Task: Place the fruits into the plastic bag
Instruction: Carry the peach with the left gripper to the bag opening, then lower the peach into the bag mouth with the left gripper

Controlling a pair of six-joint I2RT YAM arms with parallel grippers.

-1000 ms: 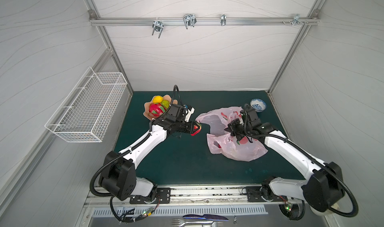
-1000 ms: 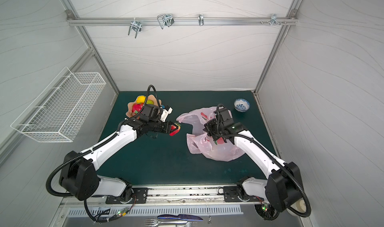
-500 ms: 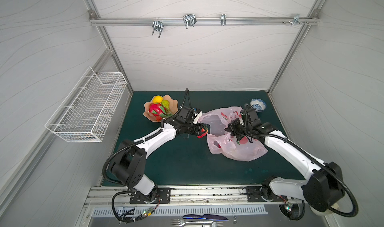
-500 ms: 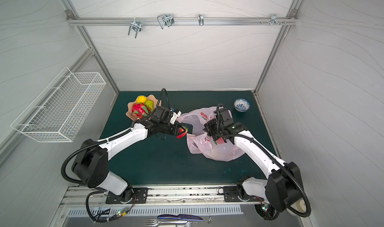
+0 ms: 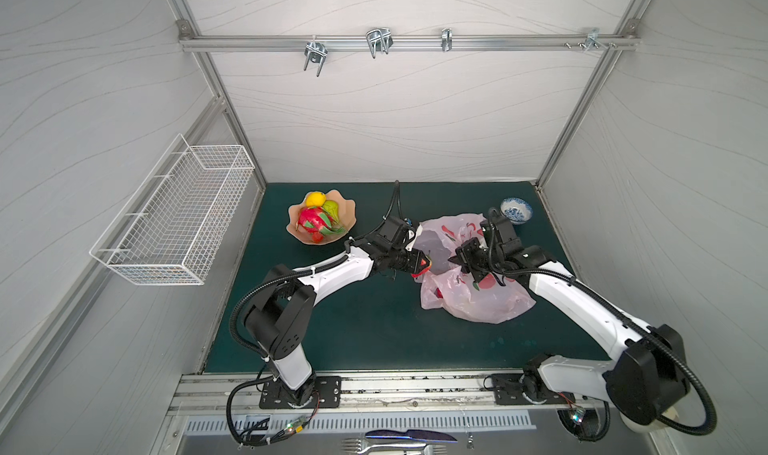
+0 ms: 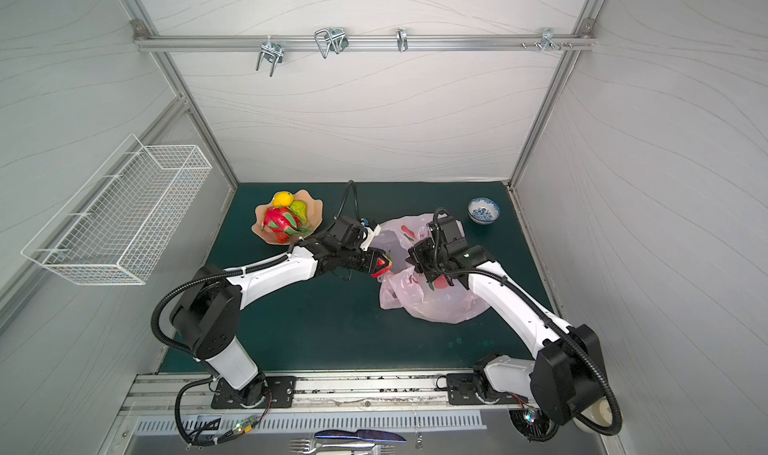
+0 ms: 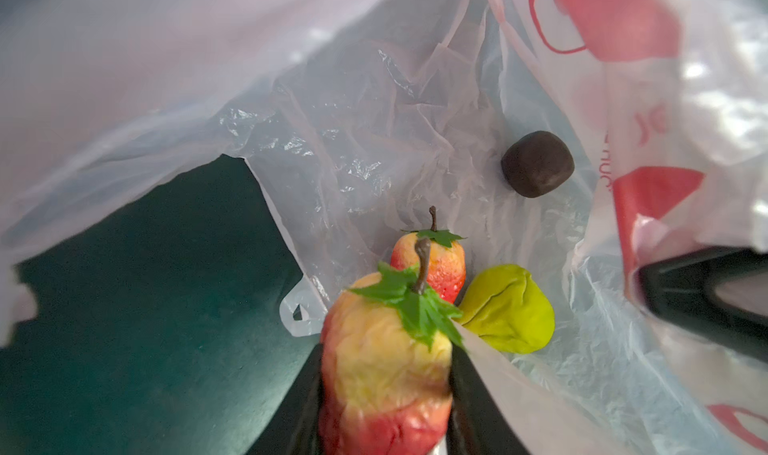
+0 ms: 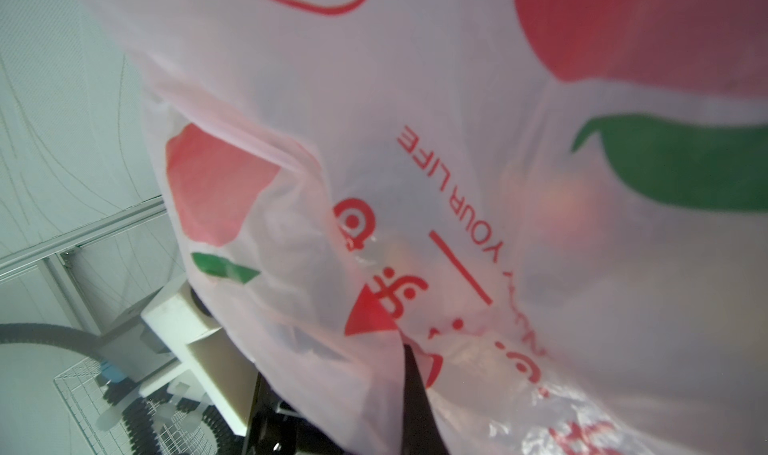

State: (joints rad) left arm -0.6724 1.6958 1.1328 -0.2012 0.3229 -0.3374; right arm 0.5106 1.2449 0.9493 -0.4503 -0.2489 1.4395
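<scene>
My left gripper holds the red-yellow fruit (image 5: 421,269) over the bag's edge (image 5: 425,285) on the green mat, so I need to move the fruit about 13 cm across, toward my right gripper and into the bag, and lower it about 3 cm before my left gripper releases it.
The pale-pink plastic bag (image 5: 478,303) (image 6: 436,305) lies right of centre on the green mat. My right gripper (image 5: 464,261) (image 6: 419,259) is shut on its upper rim and holds the mouth lifted; in the right wrist view the bag (image 8: 457,174) drapes over the gripper (image 8: 405,349). My left gripper (image 5: 420,264) (image 6: 381,264) (image 7: 385,361) is at the mouth, shut on a red-yellow fruit (image 7: 382,382) with a green leaf. Inside lie a similar red-yellow fruit (image 7: 432,266), a yellow-green one (image 7: 511,311) and a dark brown round one (image 7: 537,164). A lemon (image 5: 316,199), dragon fruit (image 5: 313,221) and pear (image 5: 331,208) sit in the dish.
The peach scalloped dish (image 5: 347,218) stands at the back left of the mat. A small blue-and-white bowl (image 5: 516,210) sits at the back right. A white wire basket (image 5: 174,220) hangs on the left wall. Cutlery (image 5: 399,442) lies below the front rail.
My left gripper has carried the red-yellow fruit rightward from beside the dish to the bag's mouth. The right gripper has kept its hold on the bag and stayed put.
</scene>
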